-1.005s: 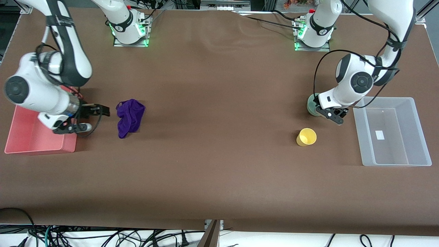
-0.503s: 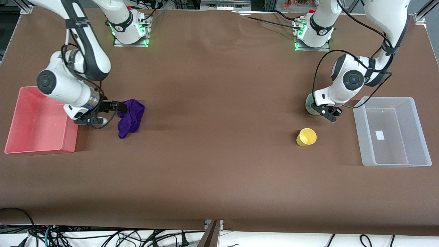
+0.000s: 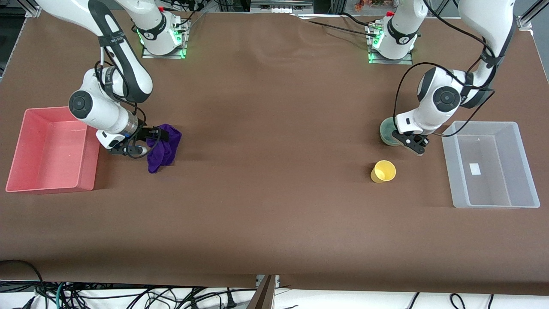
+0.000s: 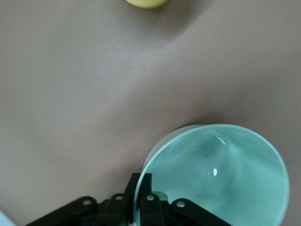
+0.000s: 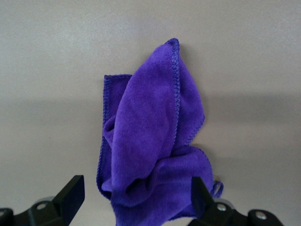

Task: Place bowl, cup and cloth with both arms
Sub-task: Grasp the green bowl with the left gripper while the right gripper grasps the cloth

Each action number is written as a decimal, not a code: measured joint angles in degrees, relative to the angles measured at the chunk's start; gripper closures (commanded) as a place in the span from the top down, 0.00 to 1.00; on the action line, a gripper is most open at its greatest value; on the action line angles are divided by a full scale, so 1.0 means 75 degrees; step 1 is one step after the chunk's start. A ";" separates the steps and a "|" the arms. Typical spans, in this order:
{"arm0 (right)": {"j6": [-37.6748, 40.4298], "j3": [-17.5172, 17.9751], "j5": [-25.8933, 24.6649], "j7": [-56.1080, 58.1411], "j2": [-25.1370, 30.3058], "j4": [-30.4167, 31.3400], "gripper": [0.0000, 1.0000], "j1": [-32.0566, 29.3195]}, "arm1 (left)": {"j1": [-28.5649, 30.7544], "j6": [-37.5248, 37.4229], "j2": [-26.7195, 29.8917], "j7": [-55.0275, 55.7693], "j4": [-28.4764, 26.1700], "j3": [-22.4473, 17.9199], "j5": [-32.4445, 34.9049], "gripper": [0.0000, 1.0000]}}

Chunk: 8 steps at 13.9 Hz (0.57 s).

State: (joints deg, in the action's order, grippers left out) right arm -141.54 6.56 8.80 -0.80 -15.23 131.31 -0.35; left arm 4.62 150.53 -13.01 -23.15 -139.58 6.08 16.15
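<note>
My right gripper grabs the purple cloth by its bunched end with the hanging loop [image 5: 160, 202] next, to place the cloth in the pink bin.
The pale green bowl [image 3: 387, 131] is toward the left arm's end of the table. My left gripper [image 3: 412, 144] is shut on its rim, one finger inside and one outside, as the left wrist view shows for the gripper [image 4: 141, 195] and the bowl [image 4: 225, 174]. The yellow cup [image 3: 383, 171] stands upright, nearer the front camera than the bowl; its edge shows in the left wrist view [image 4: 146, 3]. The purple cloth [image 3: 165, 143] lies crumpled toward the right arm's end. My right gripper [image 3: 146, 140] is open, low, with its fingers on either side of the cloth's end [image 5: 150, 132].
A pink bin [image 3: 47, 150] sits at the right arm's end of the table, beside the right gripper. A clear plastic bin [image 3: 493, 171] sits at the left arm's end, beside the bowl and cup. Brown table between them.
My right gripper has moved from over the pink bin's edge to the cloth and now straddles its end. My left gripper has stayed at the bowl's rim.
</note>
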 measured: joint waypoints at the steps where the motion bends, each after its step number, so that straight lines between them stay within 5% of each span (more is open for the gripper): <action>1: -0.0177 0.0000 0.0000 0.0000 -0.0065 0.0042 1.00 0.0001 | 0.0065 -0.0031 0.0150 -0.0111 0.0039 -0.0010 0.0001 0.00; 3: -0.0520 0.0003 -0.0002 0.0000 -0.0196 0.0139 0.99 0.0030 | 0.0248 -0.0457 0.0473 -0.0316 0.0238 -0.0014 0.0002 0.00; 4: -0.0638 0.0003 -0.0004 0.0002 -0.0259 0.0174 0.88 0.0057 | 0.0350 -0.0881 0.0641 -0.0464 0.0435 -0.0014 0.0002 0.00; 7: -0.1002 0.0011 -0.0007 0.0011 -0.0424 0.0241 0.03 0.0085 | 0.0647 -0.3104 0.1001 -0.1403 0.1699 -0.0027 -0.0340 0.00; 8: -0.1073 0.0012 -0.0008 0.0015 -0.0471 0.0257 0.00 0.0088 | 0.0790 -0.4090 0.0994 -0.1881 0.2397 -0.0034 -0.0493 0.00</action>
State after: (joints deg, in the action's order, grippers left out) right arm -149.59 6.65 8.74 -0.69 -18.76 133.24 0.31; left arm 10.54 119.85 -5.55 -37.26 -121.60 5.82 12.46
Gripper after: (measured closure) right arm 0.273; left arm 0.969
